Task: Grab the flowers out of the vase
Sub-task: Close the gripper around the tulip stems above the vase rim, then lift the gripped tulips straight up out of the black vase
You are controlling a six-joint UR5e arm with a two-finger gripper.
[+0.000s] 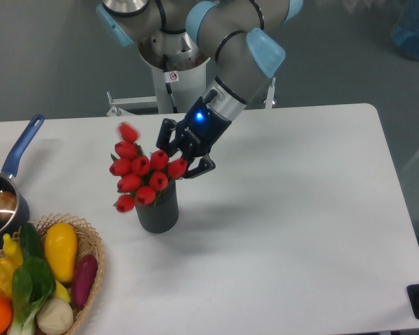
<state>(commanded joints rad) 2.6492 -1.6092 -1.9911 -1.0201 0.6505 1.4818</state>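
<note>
My gripper grabs the flowers by their stems next, to pick up the flowers [141, 169] from the vase [158, 210].
The flowers [141, 169], a bunch of red tulip buds with green stems, stand in the dark grey ribbed vase [158, 210] on the white table, left of centre. One bud [128, 131] sticks up higher at the top left. My gripper [179, 159] comes down at a slant from the upper right and sits at the right side of the bunch. Its jaws stand apart, one finger [165, 137] above the buds and the other finger [199, 167] to their right, with the rightmost buds between them. The stems are mostly hidden by the buds and the vase.
A blue-handled saucepan [5, 183] with food in it sits at the left edge. A wicker basket [95, 259] of colourful vegetables stands at the front left, close to the vase. The arm's base [167, 66] rises behind the table.
</note>
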